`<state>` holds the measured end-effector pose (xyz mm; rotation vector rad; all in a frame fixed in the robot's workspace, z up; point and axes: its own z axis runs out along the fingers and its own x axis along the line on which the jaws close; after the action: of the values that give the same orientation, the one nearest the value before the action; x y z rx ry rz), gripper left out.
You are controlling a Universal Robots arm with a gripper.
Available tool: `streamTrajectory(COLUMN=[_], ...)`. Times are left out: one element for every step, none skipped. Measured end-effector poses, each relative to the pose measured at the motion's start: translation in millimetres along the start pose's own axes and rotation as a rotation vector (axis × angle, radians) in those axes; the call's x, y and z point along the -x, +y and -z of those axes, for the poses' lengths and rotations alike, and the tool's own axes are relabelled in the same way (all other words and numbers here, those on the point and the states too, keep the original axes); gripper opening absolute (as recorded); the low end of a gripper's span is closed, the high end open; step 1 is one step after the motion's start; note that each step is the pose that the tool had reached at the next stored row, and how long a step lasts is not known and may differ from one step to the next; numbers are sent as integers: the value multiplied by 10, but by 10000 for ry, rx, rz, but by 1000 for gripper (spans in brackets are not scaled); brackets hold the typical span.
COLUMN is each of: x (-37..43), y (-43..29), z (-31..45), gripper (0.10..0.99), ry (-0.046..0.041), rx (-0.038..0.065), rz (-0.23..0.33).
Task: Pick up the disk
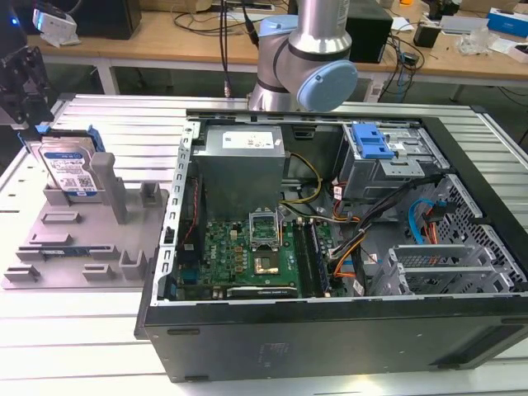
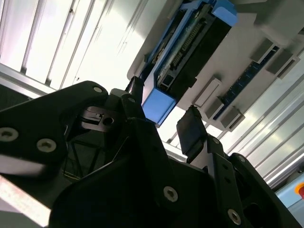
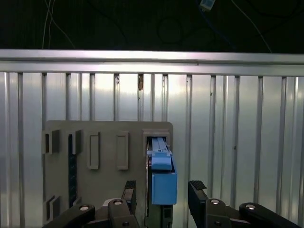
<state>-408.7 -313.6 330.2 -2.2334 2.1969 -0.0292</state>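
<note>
My gripper's fingers are above the disk's top edge, so closing now would miss the disk. My gripper lowers first, then closes on the disk.
The disk (image 1: 70,169) stands on edge in a slot at the far end of a grey fixture plate (image 1: 74,239), at the exterior view's left, its blue-and-white label facing the camera and blue rails along its edges. My black gripper (image 1: 31,115) hangs just above and beside its top corner. In both wrist views the disk's blue rail end (image 3: 164,187) (image 2: 159,104) lies between my two fingers (image 3: 197,187) (image 2: 190,126), with a gap on each side. The gripper (image 3: 163,190) (image 2: 164,111) is open and touches nothing.
An open computer case (image 1: 330,330) takes up the middle and right of the slatted metal table (image 1: 124,115), with a grey power-supply box (image 1: 243,161), a blue caddy (image 1: 369,142) and a green motherboard (image 1: 247,256) inside. The arm's base (image 1: 301,66) stands behind it.
</note>
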Motion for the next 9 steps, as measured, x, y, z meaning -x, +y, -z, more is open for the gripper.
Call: streamTrajectory(x=[0,0,0,0,0,0,0,0,0], y=[0,1,1,2,3,4,6,7,8], z=[-17,-30,-35,-40,-46,-51,-64,-70,-77], gripper=[557,557,557,557,557,557,557,557,557], ry=[0,0,-1,0,0,0,-1,0,0], rx=[-1,-1,-1,0,0,0,-1,-1,-1], rz=[0,0,0,1,1,1,0,0,1])
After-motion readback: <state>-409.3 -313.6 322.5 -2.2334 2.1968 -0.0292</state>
